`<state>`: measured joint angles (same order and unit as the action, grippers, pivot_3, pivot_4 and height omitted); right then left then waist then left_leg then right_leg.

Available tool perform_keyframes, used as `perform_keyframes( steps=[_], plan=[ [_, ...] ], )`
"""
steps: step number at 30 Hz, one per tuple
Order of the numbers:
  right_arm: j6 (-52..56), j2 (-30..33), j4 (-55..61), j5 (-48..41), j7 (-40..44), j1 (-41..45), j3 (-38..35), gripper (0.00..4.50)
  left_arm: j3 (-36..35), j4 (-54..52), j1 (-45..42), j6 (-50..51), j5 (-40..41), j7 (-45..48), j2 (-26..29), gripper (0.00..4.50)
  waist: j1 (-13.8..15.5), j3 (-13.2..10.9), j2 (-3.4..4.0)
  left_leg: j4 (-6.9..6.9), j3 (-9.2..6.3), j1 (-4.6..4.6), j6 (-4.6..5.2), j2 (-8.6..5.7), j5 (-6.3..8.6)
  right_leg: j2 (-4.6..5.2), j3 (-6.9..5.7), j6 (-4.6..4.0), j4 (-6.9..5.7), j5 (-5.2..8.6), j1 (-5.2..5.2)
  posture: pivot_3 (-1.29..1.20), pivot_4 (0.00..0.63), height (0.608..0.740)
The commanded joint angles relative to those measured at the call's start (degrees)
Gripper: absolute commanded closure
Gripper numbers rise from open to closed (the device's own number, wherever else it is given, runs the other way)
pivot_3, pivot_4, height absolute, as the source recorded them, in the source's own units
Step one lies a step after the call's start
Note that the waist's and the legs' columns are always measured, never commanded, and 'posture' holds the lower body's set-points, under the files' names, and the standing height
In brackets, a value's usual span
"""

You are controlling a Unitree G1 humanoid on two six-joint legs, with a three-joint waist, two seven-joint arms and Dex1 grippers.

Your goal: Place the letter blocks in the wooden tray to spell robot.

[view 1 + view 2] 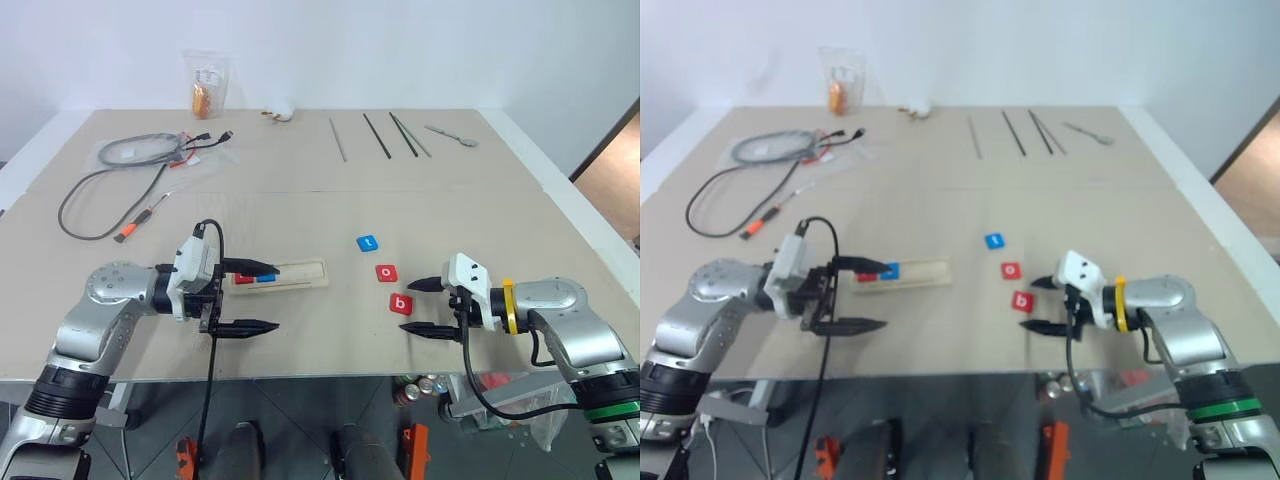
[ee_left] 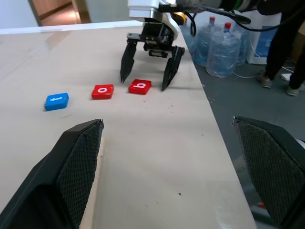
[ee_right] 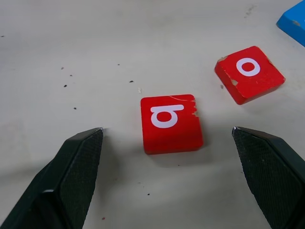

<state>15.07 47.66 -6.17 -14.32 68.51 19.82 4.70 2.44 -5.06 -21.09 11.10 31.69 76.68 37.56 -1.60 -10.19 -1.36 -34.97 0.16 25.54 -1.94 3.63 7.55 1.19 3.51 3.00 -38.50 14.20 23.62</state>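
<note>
I should close my right gripper on the red b block on the tabletop now. Its fingers are on both sides of the block, so they would hold it.
The wooden tray (image 1: 305, 272) lies left of the table's middle and holds a red block (image 1: 243, 279) and a blue block (image 1: 267, 278) at its left end. Loose on the table to its right are a blue "t" block (image 1: 368, 243), a red "o" block (image 1: 387, 272) and a red "b" block (image 1: 401, 303). My left gripper (image 1: 262, 297) is open, with its upper finger over the tray's left part. My right gripper (image 1: 410, 307) is open just right of the "b" block (image 3: 170, 123), which sits between the spread fingers in the right wrist view.
Cables (image 1: 130, 160), a small bag (image 1: 207, 85), several thin rods (image 1: 375, 135) and a spoon (image 1: 455, 135) lie at the back of the table. The front edge runs just below both grippers. Water bottles (image 2: 219, 47) and a person's legs (image 2: 286, 47) are beside the table.
</note>
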Motion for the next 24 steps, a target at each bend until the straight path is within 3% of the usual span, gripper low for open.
perform_keyframes(
  steps=[1, 10, 20, 24],
  plan=[
    [-0.6, -0.4, -1.4, -0.1, -0.6, 0.5, -1.5, 0.27, -1.3, -0.5, -0.2, -1.0, -0.2, -0.8, -0.5, 0.0, 0.0, 0.0, 0.0, 0.0, 0.0, -0.04, 0.0, 0.0, 0.0, 0.0, 0.0, 0.0, 0.02, 0.0, -0.04, 0.0, 0.15, 0.74],
    [-2.2, -1.3, -4.2, 0.0, -1.0, 1.6, -1.6, 3.23, -1.0, -0.9, 0.1, -1.1, -1.3, -1.9, -0.9, 0.0, 0.0, 0.0, 0.0, 0.0, 0.0, -0.25, -0.01, 0.0, 0.01, 0.01, 0.02, -0.02, 0.07, -0.01, -0.25, 0.0, 0.15, 0.74],
    [-1.1, -0.9, -4.1, 0.1, 0.8, 3.1, -0.5, 3.33, -5.7, 2.8, 1.9, -1.2, -0.9, -3.3, 0.9, 0.0, -0.1, 0.0, 0.0, 0.01, 0.02, -0.27, -0.01, 0.0, 0.01, 0.0, 0.03, -0.03, 0.08, -0.02, -0.23, 0.0, 0.15, 0.74],
    [5.3, -1.5, 3.7, -6.0, 4.1, 8.5, -1.5, 3.33, -10.0, 6.6, 3.0, -1.7, -0.1, -2.4, 3.3, 0.0, -0.4, 0.0, 0.01, 0.08, 0.04, -0.26, -0.01, 0.01, 0.01, 0.01, 0.05, -0.07, 0.08, -0.04, -0.13, 0.0, 0.15, 0.74]
  ],
)
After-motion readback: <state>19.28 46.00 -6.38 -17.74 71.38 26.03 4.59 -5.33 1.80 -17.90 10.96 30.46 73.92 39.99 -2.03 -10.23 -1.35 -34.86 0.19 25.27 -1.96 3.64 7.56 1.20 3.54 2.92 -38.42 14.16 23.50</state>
